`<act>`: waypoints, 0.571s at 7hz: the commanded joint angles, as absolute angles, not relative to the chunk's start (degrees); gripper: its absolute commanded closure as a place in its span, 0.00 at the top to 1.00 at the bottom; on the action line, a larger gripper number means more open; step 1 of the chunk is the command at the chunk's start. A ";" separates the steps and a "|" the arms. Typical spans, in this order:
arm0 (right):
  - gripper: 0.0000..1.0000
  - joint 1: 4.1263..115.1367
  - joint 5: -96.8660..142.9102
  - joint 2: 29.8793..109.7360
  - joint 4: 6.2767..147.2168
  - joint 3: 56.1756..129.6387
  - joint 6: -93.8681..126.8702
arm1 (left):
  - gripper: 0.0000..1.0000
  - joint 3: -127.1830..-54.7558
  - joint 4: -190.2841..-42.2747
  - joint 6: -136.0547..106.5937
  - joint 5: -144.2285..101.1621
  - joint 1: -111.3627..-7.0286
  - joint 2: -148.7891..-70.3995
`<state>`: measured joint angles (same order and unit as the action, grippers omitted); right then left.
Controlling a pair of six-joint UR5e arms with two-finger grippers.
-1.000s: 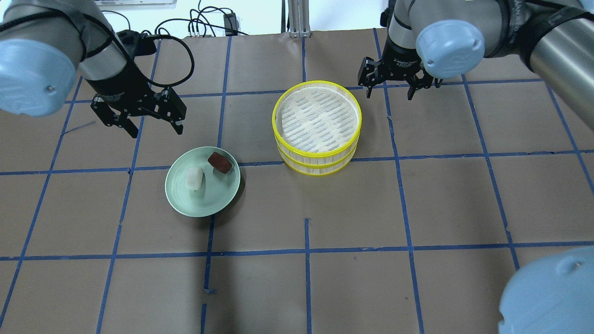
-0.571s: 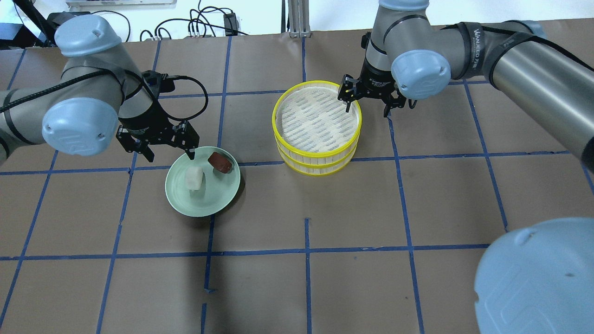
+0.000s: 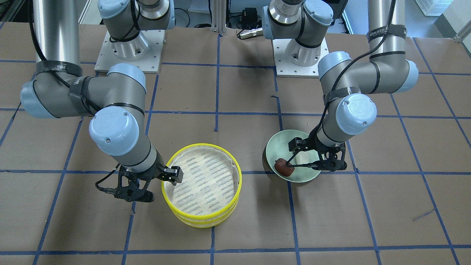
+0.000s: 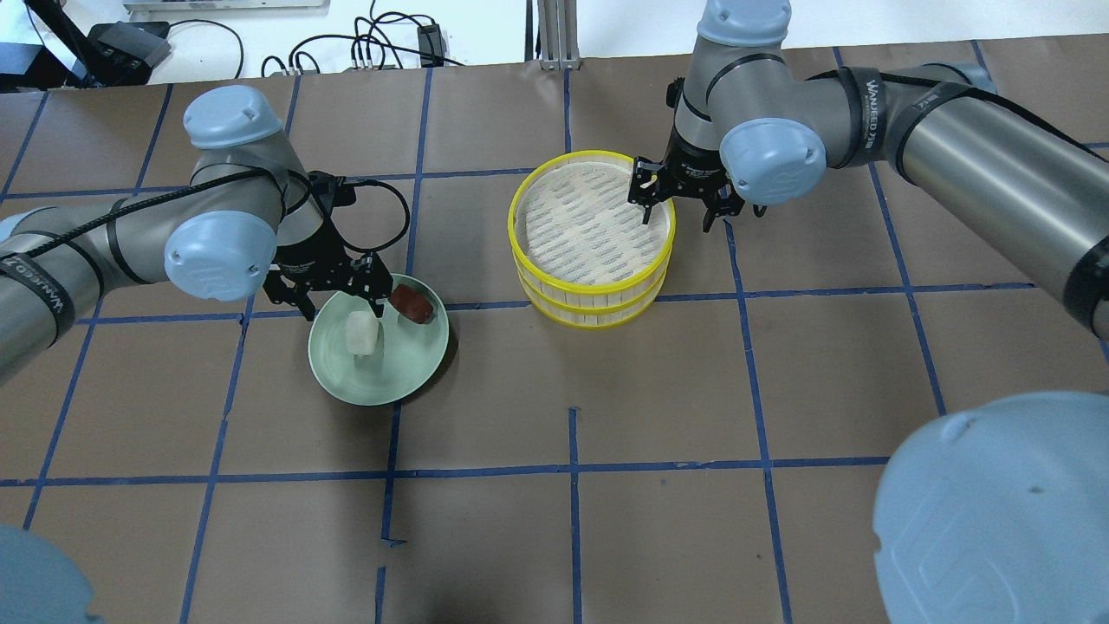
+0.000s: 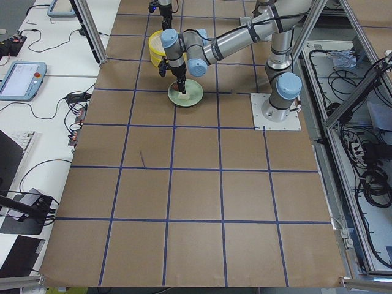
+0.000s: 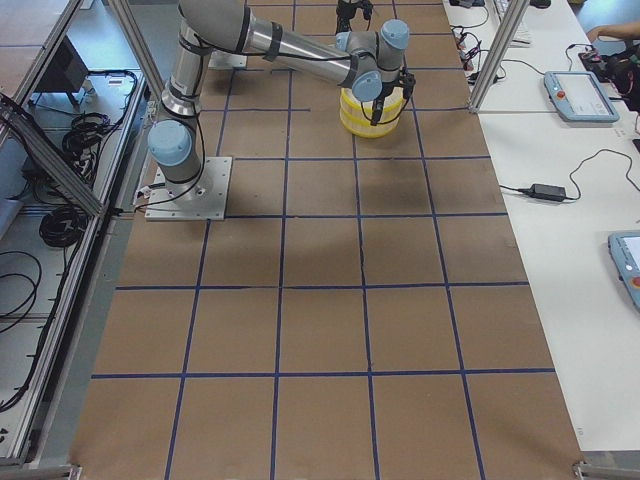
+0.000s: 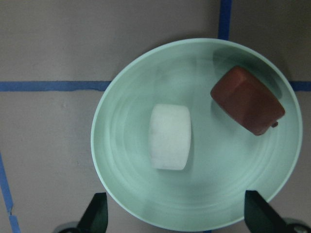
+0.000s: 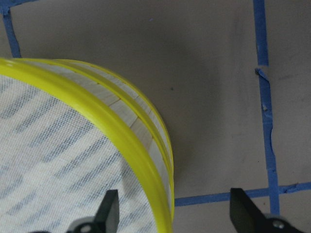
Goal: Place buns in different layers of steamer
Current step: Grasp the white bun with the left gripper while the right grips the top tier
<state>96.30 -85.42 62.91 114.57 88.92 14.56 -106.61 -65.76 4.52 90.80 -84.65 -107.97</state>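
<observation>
Next, my right gripper grabs the top layer (image 3: 201, 181) by its yellow rim (image 3: 170, 162), to separate the steamer's layers for the buns.
Two steamer layers (image 4: 593, 222) with yellow rims stand stacked and empty at mid-table; they also show in the front view (image 3: 200, 182). A white bun (image 4: 363, 333) and a reddish-brown bun (image 4: 411, 303) lie on a pale green plate (image 4: 381, 381). My left gripper (image 4: 340, 303) is open and empty above the plate's far edge, with the white bun (image 7: 169, 137) between its finger lines. My right gripper (image 4: 677, 217) is open and empty, straddling the top layer's far right rim (image 8: 121, 141). In the front view the left gripper (image 3: 312, 156) partly hides the white bun.
The table is brown paper with blue tape grid lines (image 4: 572, 468). Cables (image 4: 372, 43) lie beyond the far edge. The plate (image 3: 279, 143) sits about one grid square left of the steamer in the overhead view.
My left gripper has moved right and down to above the plate's far edge. My right gripper has moved left and down onto the steamer's rim. Buns, plate and steamer have not moved.
</observation>
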 commanded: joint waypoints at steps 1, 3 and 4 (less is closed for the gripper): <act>0.27 96.15 -88.05 63.10 114.70 88.94 11.00 | 0.96 -108.79 -61.28 4.74 90.79 -84.64 -110.21; 0.21 96.15 -88.50 63.46 114.52 89.21 10.99 | 0.55 -110.48 -56.96 4.40 90.97 -84.64 -111.27; 0.18 96.15 -88.33 63.72 114.26 89.21 11.07 | 0.15 -110.48 -56.87 4.31 90.71 -84.73 -111.10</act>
